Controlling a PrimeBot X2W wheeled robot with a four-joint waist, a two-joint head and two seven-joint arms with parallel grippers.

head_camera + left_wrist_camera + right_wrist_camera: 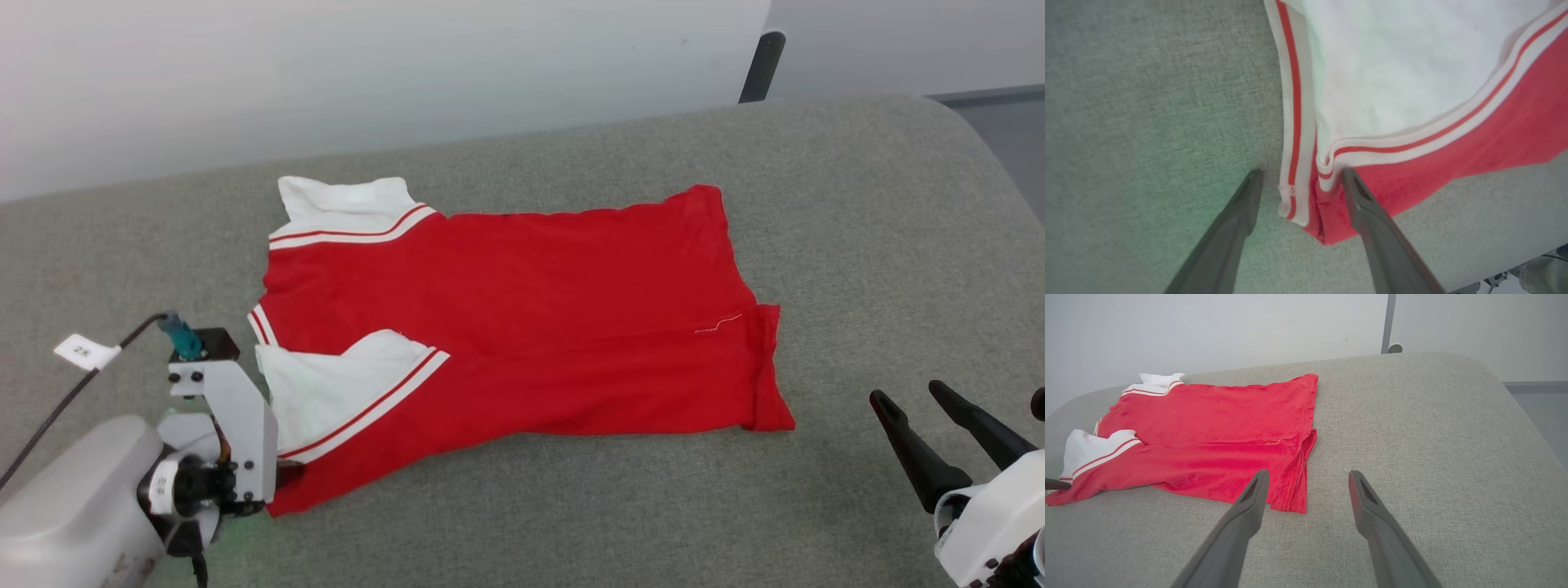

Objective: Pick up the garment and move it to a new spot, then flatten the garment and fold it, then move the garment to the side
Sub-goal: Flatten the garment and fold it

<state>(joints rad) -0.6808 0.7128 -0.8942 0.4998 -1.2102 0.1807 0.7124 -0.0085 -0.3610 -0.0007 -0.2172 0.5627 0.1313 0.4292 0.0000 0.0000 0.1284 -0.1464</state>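
Observation:
My right gripper should flatten the red garment for folding, so next it should grab the garment [531, 310] by its bottom hem [725, 240].
The garment [531, 310] lies spread on the grey padded surface, red with white sleeves and striped trim, its near long edge folded over. No print shows on its upper side. My left gripper [1301, 173] is open at the garment's near left corner. One finger rests on the bare surface and the other on the red cloth [1494, 134], with the striped sleeve trim between them. In the head view its wrist [224, 425] hides the fingers. My right gripper [909, 394] stands open and empty, right of the hem [1298, 473] and apart from it.
The grey surface [857, 204] curves down at its far right corner, with floor beyond. A white wall runs behind it, and a dark post [763, 65] stands at the back right. A black cable with a white tag [82, 351] trails from my left wrist.

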